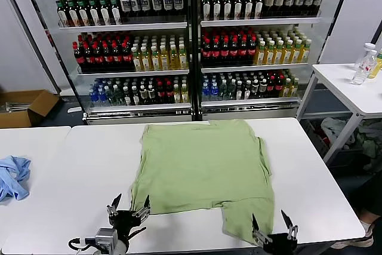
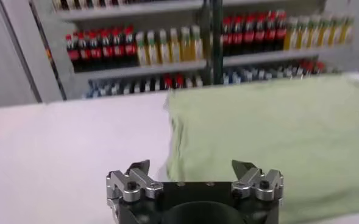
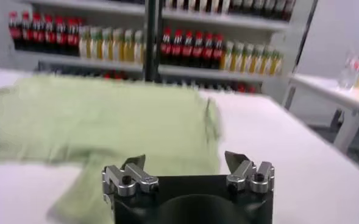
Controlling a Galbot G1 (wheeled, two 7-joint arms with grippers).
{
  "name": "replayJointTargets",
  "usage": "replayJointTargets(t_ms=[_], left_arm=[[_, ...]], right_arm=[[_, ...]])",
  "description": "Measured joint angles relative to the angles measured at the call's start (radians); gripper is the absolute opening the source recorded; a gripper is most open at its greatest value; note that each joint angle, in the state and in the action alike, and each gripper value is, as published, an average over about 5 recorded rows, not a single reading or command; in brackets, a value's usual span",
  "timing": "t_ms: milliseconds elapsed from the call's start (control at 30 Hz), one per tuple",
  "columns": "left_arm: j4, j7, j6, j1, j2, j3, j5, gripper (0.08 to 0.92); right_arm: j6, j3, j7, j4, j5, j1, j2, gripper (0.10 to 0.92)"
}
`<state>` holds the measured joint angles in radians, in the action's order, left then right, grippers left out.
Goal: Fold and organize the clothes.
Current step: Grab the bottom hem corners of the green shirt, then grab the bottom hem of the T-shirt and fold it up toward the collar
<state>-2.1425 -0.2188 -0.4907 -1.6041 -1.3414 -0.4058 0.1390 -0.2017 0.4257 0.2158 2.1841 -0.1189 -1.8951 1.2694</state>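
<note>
My right gripper takes hold of the light green shirt by its narrow flap (image 1: 247, 221) next, to fold the shirt onto its broad body (image 1: 200, 162).
A light green shirt (image 1: 203, 168) lies plain side up on the white table (image 1: 89, 165). It is partly folded, and a narrower flap (image 1: 246, 216) reaches toward the front edge. My left gripper (image 1: 128, 207) hovers open at the front edge, just by the shirt's front left corner, with nothing between its fingers. Near the front right, my right gripper (image 1: 273, 226) stands open beside the flap's lower corner, also holding nothing. In the left wrist view the shirt (image 2: 277, 128) spreads ahead of the open gripper (image 2: 191, 167). The right wrist view shows the shirt (image 3: 100, 115) beyond its open gripper (image 3: 184, 159).
A crumpled blue cloth (image 1: 12, 177) lies on the adjoining table at the left. Drinks shelves (image 1: 191, 40) full of bottles stand behind the table. A cardboard box (image 1: 24, 107) sits on the floor at the far left. A side table (image 1: 352, 88) with bottles stands at the right.
</note>
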Motion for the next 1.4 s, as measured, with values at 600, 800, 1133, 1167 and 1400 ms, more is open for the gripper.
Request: replayJointTargets(t_ms=[600, 800, 1133, 1167, 1400], left_arm=[[0.030, 0.008, -0.064, 0.005, 0.032, 0.000, 0.109, 0.438], [0.038, 0.013, -0.071, 0.014, 0.037, -0.008, 0.162, 0.265], [0.019, 0.029, -0.075, 0.014, 0.045, -0.031, 0.243, 0.085], [0.013, 0.032, -0.074, 0.014, 0.047, -0.036, 0.252, 0.085], [-0.034, 0.054, -0.062, 0.040, 0.069, -0.091, 0.328, 0.085]], right_arm=[[-0.010, -0.028, -0.024, -0.024, -0.078, -0.011, 0.015, 0.378], [0.012, -0.018, -0.051, -0.019, -0.102, -0.002, 0.003, 0.204], [0.060, 0.030, -0.070, 0.022, -0.148, 0.056, -0.041, 0.116], [0.061, 0.037, -0.069, 0.024, -0.157, 0.068, -0.048, 0.116], [0.048, 0.056, -0.058, 0.011, -0.224, 0.183, -0.105, 0.116]])
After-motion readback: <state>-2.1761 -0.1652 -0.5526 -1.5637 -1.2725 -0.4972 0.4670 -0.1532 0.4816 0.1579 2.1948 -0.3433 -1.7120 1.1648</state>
